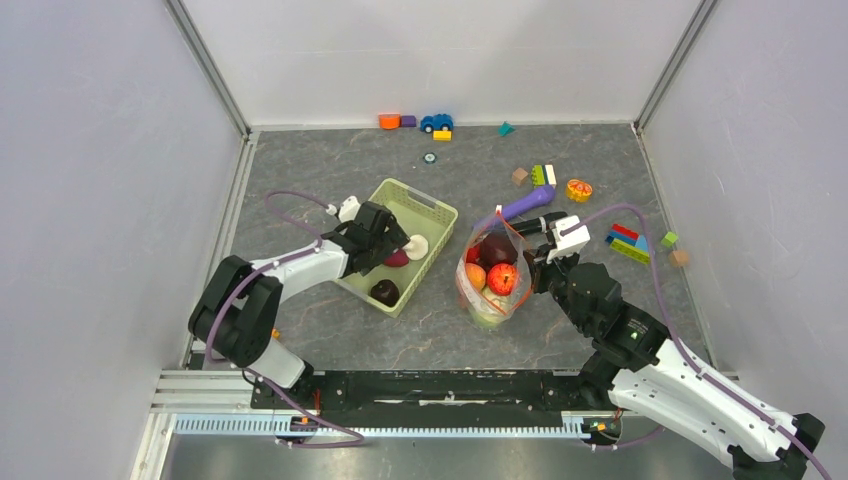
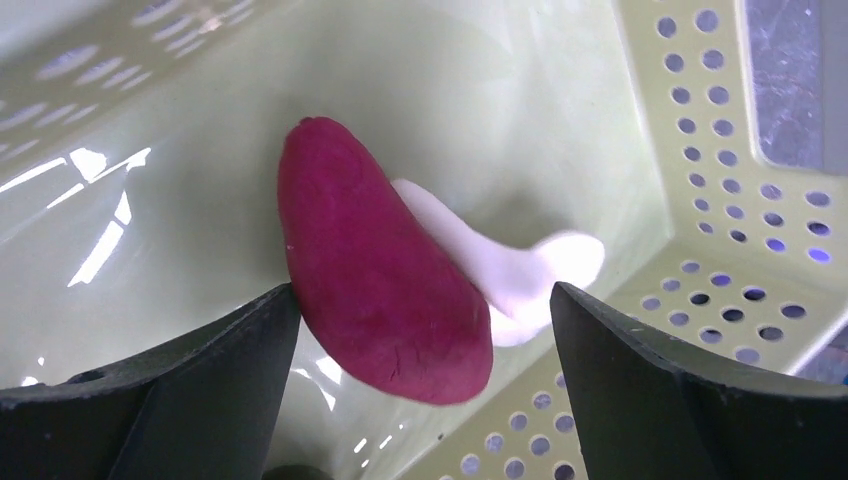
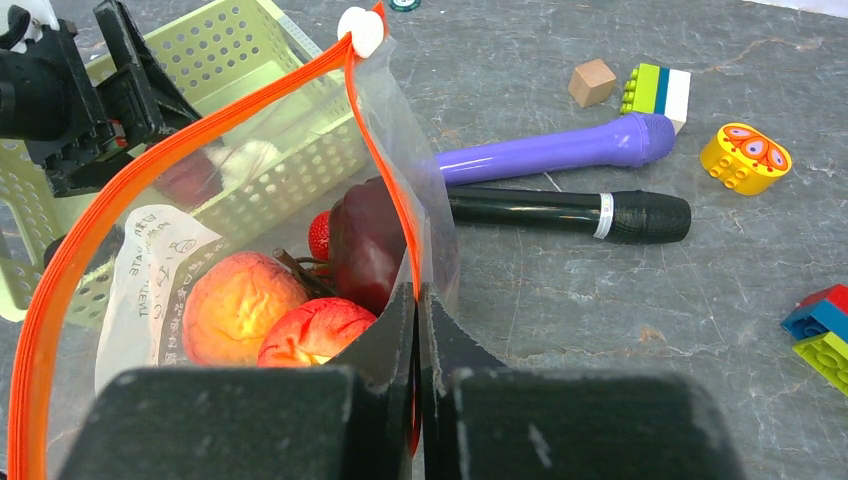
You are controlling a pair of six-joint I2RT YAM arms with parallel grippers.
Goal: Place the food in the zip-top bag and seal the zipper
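Note:
Next, my left gripper grabs the dark red-purple piece across its thicker body (image 1: pixel 398 259) (image 2: pixel 402 315), leaving the piece's narrow end free, to put the piece into the bag's opening.
The clear zip-top bag (image 1: pixel 490 285) stands open on the table with a red apple (image 1: pixel 502 278), a peach apple (image 3: pixel 238 305) and a dark purple piece (image 3: pixel 365 240) inside. My right gripper (image 3: pixel 416 300) is shut on the bag's edge at the orange-red zipper (image 3: pixel 150 165) and holds the mouth open. My left gripper (image 2: pixel 420 330) is open inside the light-green basket (image 1: pixel 430 205), its jaws either side of a dark red-purple piece (image 2: pixel 375 265) that lies against a white mushroom-like piece (image 2: pixel 500 265). Another dark piece (image 1: pixel 385 291) lies at the basket's near end.
A purple microphone (image 3: pixel 560 150) and a black one (image 3: pixel 570 213) lie just right of the bag. Coloured blocks (image 1: pixel 628 243), a yellow toy block with an orange butterfly picture and a toy car (image 1: pixel 436 122) are scattered at the back and right. White walls enclose the table.

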